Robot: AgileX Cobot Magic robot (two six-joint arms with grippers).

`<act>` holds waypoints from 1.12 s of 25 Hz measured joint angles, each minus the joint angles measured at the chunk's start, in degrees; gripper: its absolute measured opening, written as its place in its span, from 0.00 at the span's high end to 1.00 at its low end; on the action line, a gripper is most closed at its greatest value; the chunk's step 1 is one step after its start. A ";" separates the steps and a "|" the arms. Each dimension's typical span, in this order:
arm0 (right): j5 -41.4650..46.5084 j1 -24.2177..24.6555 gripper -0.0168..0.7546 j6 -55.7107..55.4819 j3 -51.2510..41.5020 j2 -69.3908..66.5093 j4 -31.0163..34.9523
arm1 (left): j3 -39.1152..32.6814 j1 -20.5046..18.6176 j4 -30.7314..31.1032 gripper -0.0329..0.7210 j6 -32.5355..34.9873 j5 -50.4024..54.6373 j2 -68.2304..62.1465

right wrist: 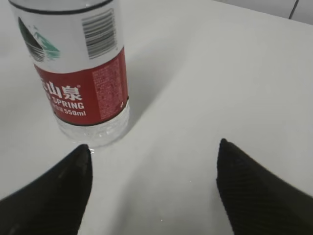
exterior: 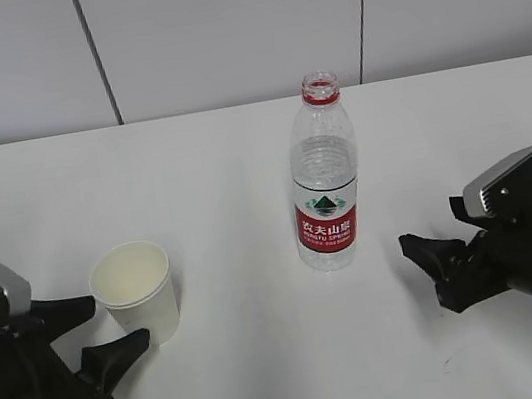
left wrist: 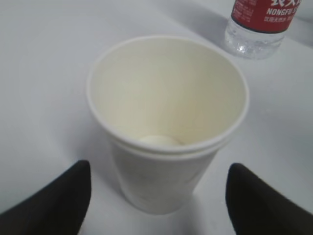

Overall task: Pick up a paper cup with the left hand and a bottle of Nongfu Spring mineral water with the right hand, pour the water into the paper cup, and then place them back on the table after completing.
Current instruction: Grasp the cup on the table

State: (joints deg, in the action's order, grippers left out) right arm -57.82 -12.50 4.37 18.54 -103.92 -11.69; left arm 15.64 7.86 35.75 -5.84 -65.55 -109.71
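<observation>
The paper cup needs to stay steady for the poured water, so my left gripper should grab it by its lower body point(exterior: 148, 319) point(left wrist: 156, 183) next.
A white paper cup point(exterior: 136, 289) stands upright on the white table point(exterior: 210, 168), and its inside looks dry. My left gripper point(exterior: 121, 320) is open, with a fingertip on either side of the cup's base and not touching it. In the left wrist view the cup point(left wrist: 166, 98) fills the space ahead of the open gripper point(left wrist: 159, 169). The Nongfu Spring bottle point(exterior: 323, 175) stands upright with no cap and a red label. Its water level is hard to tell. My right gripper point(exterior: 420, 262) is open and empty, to the right of the bottle. In the right wrist view the bottle point(right wrist: 83, 73) is ahead and to the left of that gripper point(right wrist: 154, 147).
A white panelled wall point(exterior: 218, 25) runs behind the table's far edge. The bottle's base also shows at the top right of the left wrist view point(left wrist: 257, 29), beyond the cup. Nothing else stands on the table.
</observation>
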 joint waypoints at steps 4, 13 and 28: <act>-0.93 0.00 0.22 0.00 0.00 0.00 -0.88 | 3.86 0.00 3.75 0.26 -3.23 -0.05 -2.75; -1.37 0.00 0.22 -0.10 0.00 0.00 -2.49 | 6.83 0.00 4.59 0.26 -4.63 0.06 -6.63; -7.41 0.00 0.22 -0.23 0.24 -2.41 -2.83 | 8.35 0.00 6.21 0.40 -4.78 0.01 -6.77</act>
State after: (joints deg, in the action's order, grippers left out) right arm -65.23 -12.50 4.14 18.78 -106.34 -14.52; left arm 23.99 7.86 41.96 -10.62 -65.54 -116.47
